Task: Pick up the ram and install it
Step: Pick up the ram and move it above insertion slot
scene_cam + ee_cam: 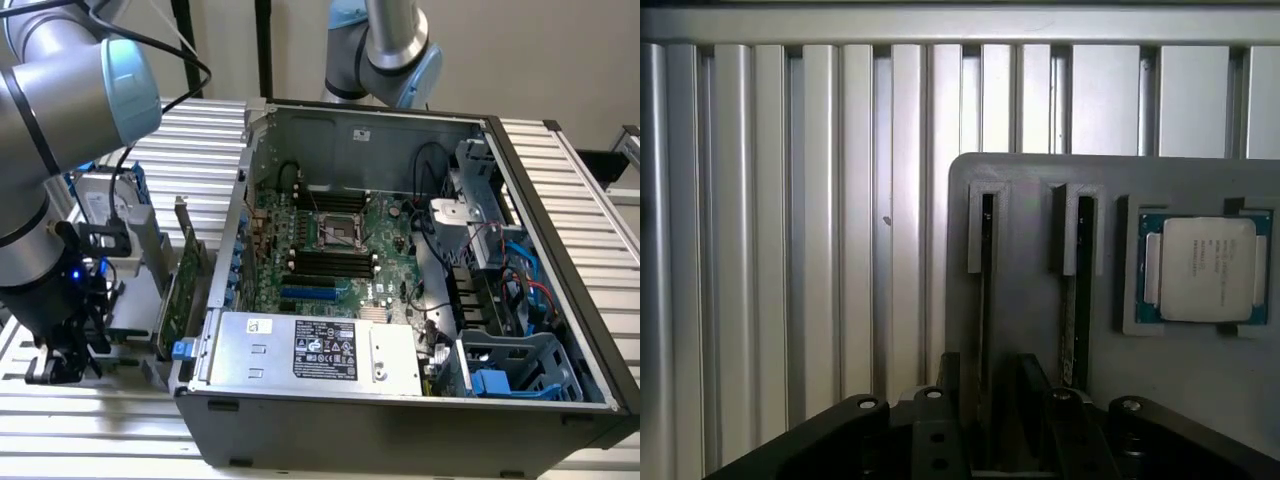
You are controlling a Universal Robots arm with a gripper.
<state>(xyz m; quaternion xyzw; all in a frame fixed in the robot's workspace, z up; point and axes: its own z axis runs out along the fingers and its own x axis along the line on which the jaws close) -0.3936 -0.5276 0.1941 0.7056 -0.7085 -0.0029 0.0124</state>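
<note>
My gripper picks up the ram by the flat sides at its middle (985,395) next to install it, since the holder's raised bracket wraps the ram's end.
A grey holder (1025,200) lies on the slatted table, and two narrow slots are cut into it. In each slot a thin ram stick stands on edge, one (986,300) running between my fingers and the other (1072,325) just beside them. My gripper (988,400) is low over the holder and open, one dark finger (948,385) on each side of the first stick, apart from it. In the exterior view the gripper (62,355) hangs at the exterior view's left, beside the open computer case (560,200). The black memory slots (330,265) on the motherboard lie in the case's middle.
A square silver processor (1202,268) rests in a recess of the holder next to the slots. A large green expansion card (178,295) stands upright between the gripper and the case wall. A second robot arm (385,45) rises behind the case. The power supply (310,350) fills the case's front.
</note>
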